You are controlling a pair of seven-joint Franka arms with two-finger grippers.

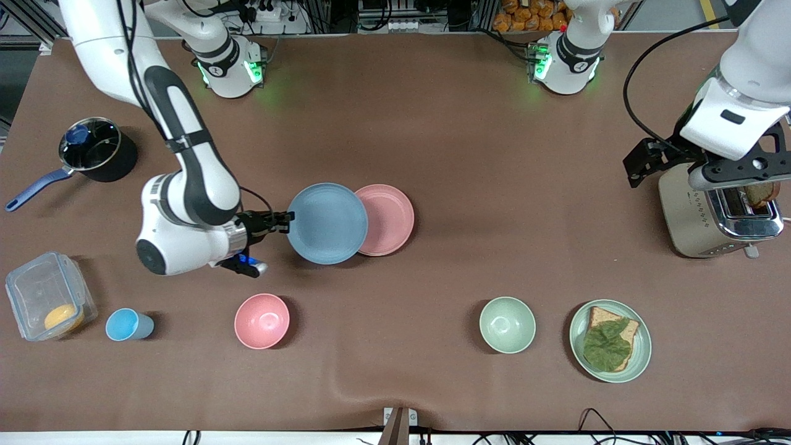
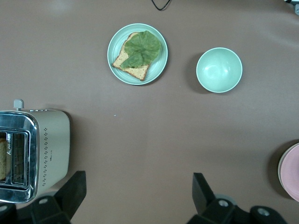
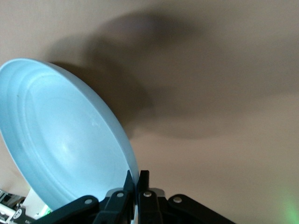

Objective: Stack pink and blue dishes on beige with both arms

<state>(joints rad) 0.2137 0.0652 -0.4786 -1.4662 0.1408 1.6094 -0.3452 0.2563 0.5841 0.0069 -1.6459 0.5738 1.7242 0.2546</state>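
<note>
I need to keep the blue plate in my right gripper and move it about 10 cm across, over the pink plate, and about 6 cm down before I let go, because the pink plate's center [image 1: 378,220] is still exposed beside the blue plate's rim.
My right gripper [image 1: 287,221] [image 3: 138,179] is shut on the rim of the light blue plate [image 1: 327,224] [image 3: 65,140], which is held off the table. In the front view the blue plate overlaps the edge of the pink plate [image 1: 389,219] [image 2: 292,172] at mid-table. The left wrist view shows a thin cream-beige edge [image 2: 280,169] under the pink plate; the rest of the beige plate is hidden. My left gripper [image 2: 138,191] hangs open and empty, high over the table beside the toaster [image 1: 717,216], and this arm waits.
A pink bowl [image 1: 262,321], a blue cup [image 1: 126,325] and a plastic box [image 1: 46,303] stand nearer the camera at the right arm's end. A green bowl [image 1: 507,325] and a green plate with bread [image 1: 610,340] stand toward the left arm's end. A black pot [image 1: 96,148] sits near the right arm's base.
</note>
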